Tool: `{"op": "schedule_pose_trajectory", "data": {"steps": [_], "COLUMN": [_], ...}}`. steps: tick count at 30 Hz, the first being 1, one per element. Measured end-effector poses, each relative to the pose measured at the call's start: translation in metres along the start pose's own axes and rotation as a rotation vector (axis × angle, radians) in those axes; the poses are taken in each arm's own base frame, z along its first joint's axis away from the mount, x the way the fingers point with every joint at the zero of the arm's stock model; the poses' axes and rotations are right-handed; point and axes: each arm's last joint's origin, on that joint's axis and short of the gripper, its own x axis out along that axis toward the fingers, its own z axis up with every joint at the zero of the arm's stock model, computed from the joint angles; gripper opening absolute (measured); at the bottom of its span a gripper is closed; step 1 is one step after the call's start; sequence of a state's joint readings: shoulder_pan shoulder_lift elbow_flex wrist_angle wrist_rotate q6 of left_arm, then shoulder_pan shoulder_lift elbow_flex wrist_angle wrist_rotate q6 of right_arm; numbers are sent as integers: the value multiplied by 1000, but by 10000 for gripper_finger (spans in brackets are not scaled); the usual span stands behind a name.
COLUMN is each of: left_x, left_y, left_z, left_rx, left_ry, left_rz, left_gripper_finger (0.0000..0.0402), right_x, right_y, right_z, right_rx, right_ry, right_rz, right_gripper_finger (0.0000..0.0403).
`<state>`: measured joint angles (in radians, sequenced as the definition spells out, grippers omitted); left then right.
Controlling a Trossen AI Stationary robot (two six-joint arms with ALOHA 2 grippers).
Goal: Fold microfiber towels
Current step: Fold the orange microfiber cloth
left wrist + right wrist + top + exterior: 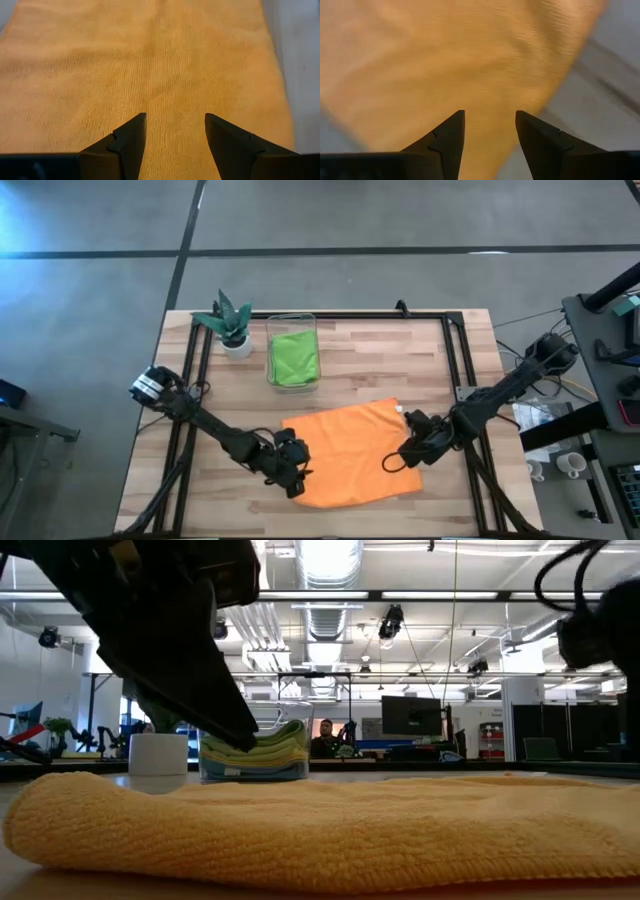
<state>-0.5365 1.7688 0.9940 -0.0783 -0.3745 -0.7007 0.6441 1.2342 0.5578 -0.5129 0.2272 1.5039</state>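
Observation:
The right gripper grabs the middle of the towel's right edge next, to fold the orange towel [350, 455] [455, 75] over on itself.
An orange microfiber towel [350, 455] lies flat on the wooden table, its near edge thick and rounded in the low view [320, 830]. My left gripper [295, 477] hovers open over the towel's left edge, and its wrist view shows orange cloth [150, 65] beyond the spread fingers [175, 117]. My right gripper [402, 458] hovers open over the towel's right edge [490, 114], with bare table beside the cloth. More towels, lime green on top, lie stacked in a clear bin [293, 352].
A small potted plant [232, 325] stands at the far left beside the bin. Black frame rails [455, 360] run along the table's left, right and far sides. Bare wood [390, 365] lies between the bin and the orange towel.

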Motion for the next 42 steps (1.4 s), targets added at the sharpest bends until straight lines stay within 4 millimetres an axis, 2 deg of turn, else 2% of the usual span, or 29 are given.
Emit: {"op": "schedule_pose_trajectory", "data": {"steps": [7, 14, 17, 21, 24, 29, 30, 33, 37, 42], "left_x": [7, 25, 33, 50, 61, 68, 69, 68, 53, 18], "left_y": [3, 13, 19, 26, 27, 24, 24, 24, 25, 25], "left_z": [-8, -13, -8, -2, 7, 31, 36, 55, 70, 70], "left_rx": [31, 45, 36, 97, 144, 156, 153, 142, 127, 73], "left_ry": [37, 95, 103, 75, 63, 36, 29, -21, -39, 48], "left_rz": [25, 40, 33, 47, 54, 34, 34, 27, 35, 70], "left_gripper_finger": [187, 187, 187, 187, 187, 187, 187, 187, 187, 187], "right_x": [23, 31, 32, 31, 22, -18, -23, -37, -45, -48], "right_y": [-4, 3, 3, 0, -11, -37, -39, -39, -40, -25], "right_z": [-5, -3, 0, 2, 3, 8, 9, 13, 16, 21], "right_rx": [88, 124, 143, 70, 13, -6, -3, -2, 23, 2], "right_ry": [33, -12, -28, -31, -21, 41, 55, 70, 69, 41], "right_rz": [-163, -202, -194, -219, -311, -513, -491, -376, -313, -268], "right_gripper_finger": [160, 146, 114, 39, 15, 10, 10, 9, 9, 9]}}
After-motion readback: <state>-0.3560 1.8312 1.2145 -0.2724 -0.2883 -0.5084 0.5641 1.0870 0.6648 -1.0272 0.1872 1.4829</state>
